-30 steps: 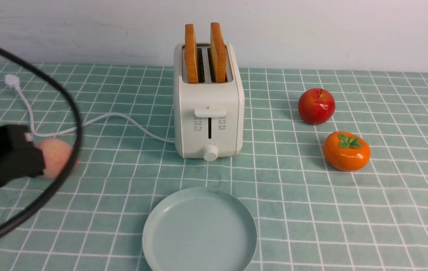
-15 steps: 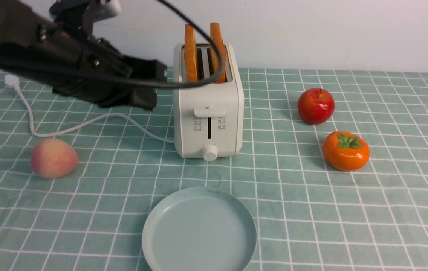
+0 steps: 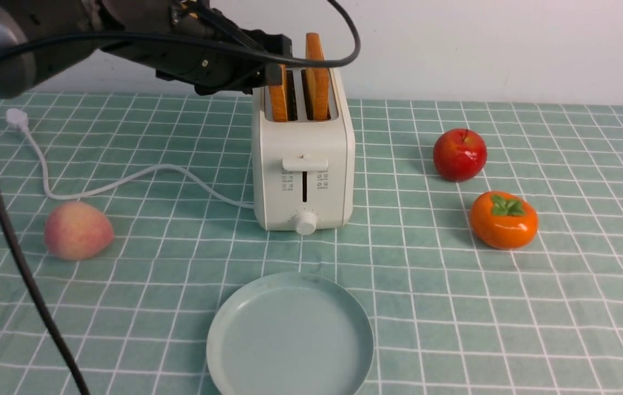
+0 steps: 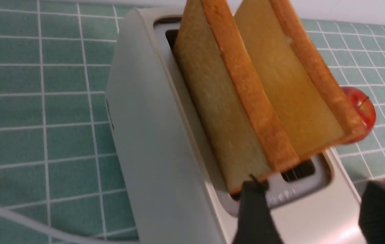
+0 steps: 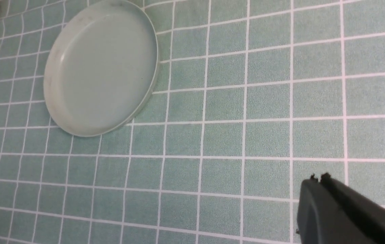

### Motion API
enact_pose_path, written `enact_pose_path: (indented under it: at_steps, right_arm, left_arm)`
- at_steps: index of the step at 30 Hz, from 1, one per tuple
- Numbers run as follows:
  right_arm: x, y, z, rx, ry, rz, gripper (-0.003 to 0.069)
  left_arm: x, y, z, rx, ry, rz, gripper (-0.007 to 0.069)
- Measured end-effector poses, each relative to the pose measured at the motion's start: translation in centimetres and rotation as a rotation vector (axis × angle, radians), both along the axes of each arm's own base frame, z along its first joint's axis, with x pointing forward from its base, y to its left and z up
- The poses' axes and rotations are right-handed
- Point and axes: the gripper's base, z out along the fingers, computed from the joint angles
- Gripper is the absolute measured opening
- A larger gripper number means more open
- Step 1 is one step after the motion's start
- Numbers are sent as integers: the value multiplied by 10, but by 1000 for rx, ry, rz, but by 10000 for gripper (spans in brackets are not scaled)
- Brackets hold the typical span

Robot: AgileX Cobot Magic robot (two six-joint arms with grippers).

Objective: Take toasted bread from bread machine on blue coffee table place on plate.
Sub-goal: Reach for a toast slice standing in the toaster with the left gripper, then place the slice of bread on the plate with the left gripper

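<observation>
The toaster's slot closes around the lower part of the slice of toasted bread, so my left gripper will next grab the slice by its exposed top corner.
Two slices of toasted bread stand upright in the toaster (image 3: 303,164): the left slice (image 3: 277,93) and the right slice (image 3: 317,77). My left gripper (image 3: 274,61) reaches in from the upper left and hovers at the top of the left slice. In the left wrist view it is open (image 4: 312,184) with its fingers wide apart over the toaster's top, one fingertip (image 4: 254,189) by the corner of the nearer slice (image 4: 219,112). Nothing is held. The plate (image 3: 224,351) lies bare in front of the toaster. My right gripper (image 5: 318,178) is shut and hangs over the green checked tablecloth (image 5: 246,101).
A peach (image 3: 77,230) lies left of the toaster, beside the white cord (image 3: 125,181) and its plug (image 3: 15,118). On the right are a red apple (image 3: 459,154) and an orange persimmon (image 3: 504,219). A black cable (image 3: 10,230) droops across the left side.
My left arm has swung across from the table's left edge, past the peach, to the top of the toaster's left slice. Toast, plate and fruit have not moved.
</observation>
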Motion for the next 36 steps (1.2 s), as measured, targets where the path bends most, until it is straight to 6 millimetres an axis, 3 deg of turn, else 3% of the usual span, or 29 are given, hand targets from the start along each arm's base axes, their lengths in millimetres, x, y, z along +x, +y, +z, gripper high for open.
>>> enact_pose_path:
  at_steps: [4,8,10,12,13,14,15,18,21,22,24,28,30,33,34,36]
  right_arm:
    - [0,0,0,0,0,0,-10]
    - [0,0,0,0,0,0,-8]
    - [0,0,0,0,0,0,-8]
    - [0,0,0,0,0,0,-8]
    - [0,0,0,0,0,0,-8]
    - [0,0,0,0,0,0,-8]
    - [0,0,0,0,0,0,-7]
    - [0,0,0,3,0,0,-4]
    - [0,1,0,9,0,1,-2]
    - [0,1,0,10,-1,1,-2]
    - [0,1,0,11,-1,2,-2]
    - [0,1,0,11,-1,2,-1]
    - [0,1,1,11,-5,-1,1]
    - [1,1,1,11,-10,-3,1]
    - [1,0,1,11,-14,-5,3]
    - [1,0,1,11,-14,-6,3]
  left_arm:
    - [18,-3,-14,-11,-33,29,533]
    - [30,-4,-24,-21,-74,59,516]
    - [33,-5,-28,-21,-79,66,449]
    - [34,-5,-30,-22,-77,68,333]
    - [34,-5,-30,-24,-75,68,268]
    - [32,-6,-27,-20,-76,60,113]
    - [30,-5,-23,-17,-79,55,62]
    - [21,-3,-7,8,-103,36,48]
    - [-10,7,48,8,-197,18,54]
    - [-10,7,48,8,-197,18,54]
    - [-42,15,91,-5,-258,1,54]
    - [-96,29,140,-12,-297,-41,54]
    - [-120,33,147,14,-230,-89,54]
    - [-131,33,139,39,-120,-131,54]
    - [-135,31,119,60,11,-168,54]
    - [-136,30,101,66,106,-183,54]
